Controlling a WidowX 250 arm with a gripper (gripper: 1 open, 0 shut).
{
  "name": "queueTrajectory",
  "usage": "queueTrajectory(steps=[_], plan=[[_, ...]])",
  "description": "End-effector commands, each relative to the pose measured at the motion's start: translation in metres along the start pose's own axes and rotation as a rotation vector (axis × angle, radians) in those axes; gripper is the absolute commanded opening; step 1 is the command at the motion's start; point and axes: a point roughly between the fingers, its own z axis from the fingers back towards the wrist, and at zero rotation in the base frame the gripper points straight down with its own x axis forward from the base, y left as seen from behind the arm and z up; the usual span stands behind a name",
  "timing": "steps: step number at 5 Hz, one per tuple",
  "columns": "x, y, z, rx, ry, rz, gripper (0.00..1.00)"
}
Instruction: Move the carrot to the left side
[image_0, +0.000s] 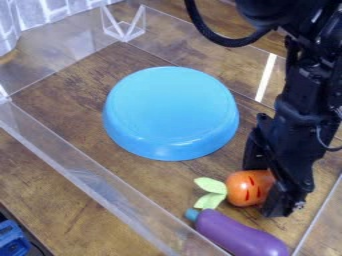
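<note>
My gripper closes on the carrot now, since the fingers reach down around the carrot's orange body (246, 188), low near the wooden table.
The carrot (245, 187), small and orange with a light green leafy top, lies on the wooden table near the front right, its leaves pointing left. My black gripper (269, 182) points straight down over it and is open. One finger (254, 153) stands just behind the carrot and the other (283, 203) at its right front. The carrot's right end sits between them. I cannot tell whether a finger touches it.
A purple toy eggplant (242, 236) lies just in front of the carrot by the front wall. A large blue plate (171, 112) lies upside down in the middle. Clear plastic walls (80, 165) fence the table, and a clear stand (124, 20) is at the back.
</note>
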Motion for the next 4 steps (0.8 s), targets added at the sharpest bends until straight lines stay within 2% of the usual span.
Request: queueTrajectory(steps=[1,2,3,4], plan=[[0.008,0.012,0.018,0.009,-0.083,0.019,1.0],[0.014,0.013,0.011,-0.001,-0.108,0.06,0.0],[0.02,0.015,0.004,0.004,-0.136,0.102,0.0],[0.022,0.02,0.002,-0.01,-0.157,0.101,0.0]])
